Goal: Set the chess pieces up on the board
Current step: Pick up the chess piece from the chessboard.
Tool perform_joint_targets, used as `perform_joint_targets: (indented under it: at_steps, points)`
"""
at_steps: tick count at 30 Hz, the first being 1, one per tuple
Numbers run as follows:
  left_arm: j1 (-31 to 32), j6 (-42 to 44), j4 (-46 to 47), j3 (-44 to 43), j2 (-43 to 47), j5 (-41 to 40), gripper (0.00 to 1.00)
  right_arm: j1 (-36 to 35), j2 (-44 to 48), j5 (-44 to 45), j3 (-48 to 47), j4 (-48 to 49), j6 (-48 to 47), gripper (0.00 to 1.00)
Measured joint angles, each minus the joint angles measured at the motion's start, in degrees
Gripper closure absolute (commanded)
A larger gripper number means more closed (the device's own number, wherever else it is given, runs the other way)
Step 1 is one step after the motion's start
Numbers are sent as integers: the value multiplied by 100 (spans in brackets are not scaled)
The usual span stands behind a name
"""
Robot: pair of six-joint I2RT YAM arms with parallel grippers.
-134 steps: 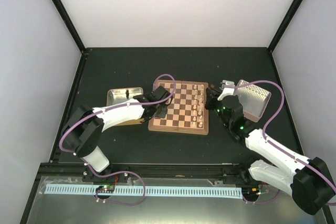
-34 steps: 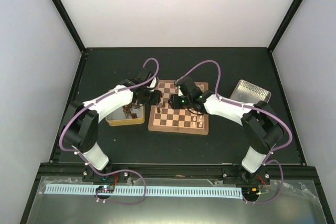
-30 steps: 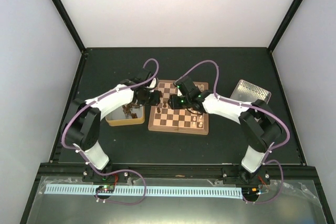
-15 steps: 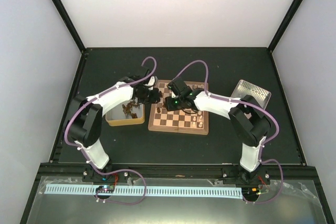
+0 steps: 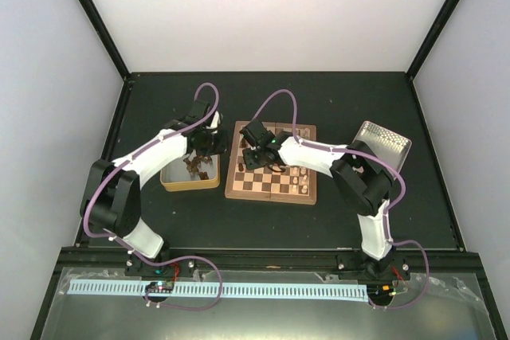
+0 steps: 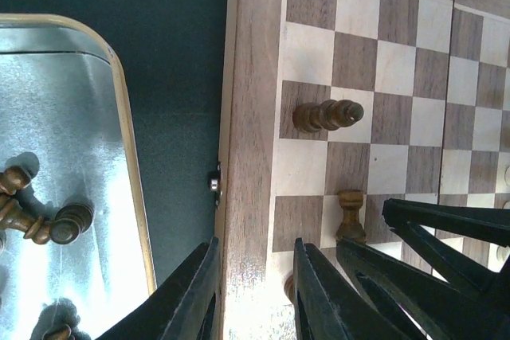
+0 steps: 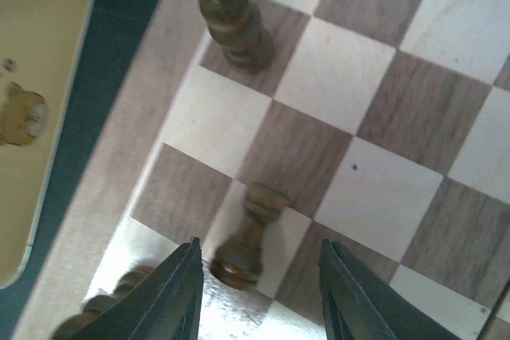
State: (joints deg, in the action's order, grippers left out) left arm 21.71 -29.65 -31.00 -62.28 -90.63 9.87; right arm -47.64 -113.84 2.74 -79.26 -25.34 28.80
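I should grab the dark rook with my right gripper by its wider end (image 7: 237, 263) next, leaving the narrower end for my left gripper.
The board (image 5: 271, 195) lies mid-table, with pale chess pieces (image 5: 301, 174) on its right side. Dark chess pieces (image 6: 48, 224) lie in the yellowish tin (image 6: 127, 133) left of it. My left gripper (image 6: 255, 296) hovers open over the board's left border (image 6: 251, 77), with nothing between its fingers. My right gripper (image 7: 259, 296) reaches across to the board's left columns. It is open, and a blurred dark rook (image 7: 249, 236) sits between its fingers without touching them. Another dark piece (image 7: 233, 20) stands two squares away. The right gripper's fingers (image 6: 430, 232) show beside the rook (image 6: 349, 214) in the left wrist view.
A silvery perforated tray (image 5: 384, 145) sits right of the board. The tin (image 5: 191, 184) is separated from the board's left edge by a strip of dark table. A third dark piece (image 7: 103, 308) is in the board's leftmost column by the right gripper. Black frame posts and white walls enclose the dark table.
The right arm has swung left across the board to its left columns. The left gripper has drawn back from the board's edge toward the tin's far end.
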Motion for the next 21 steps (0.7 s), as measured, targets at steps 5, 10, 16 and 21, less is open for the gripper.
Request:
perform_joint_targets:
  at_steps: [5, 10, 16, 21]
  points:
    - [-2, -4, 24, 61, 2, 0, 74, -66, -57, 326, 0, -177, -33, 63]
    - [-4, -4, 35, 61, 22, 0, 73, -83, -57, 481, 13, -227, -68, 73]
    - [-28, -7, 63, 74, 92, 2, 73, -87, -57, 533, 26, -225, -208, 78]
    - [-28, -9, 76, 105, 192, 4, 71, -87, -57, 542, 76, -105, -452, 86]
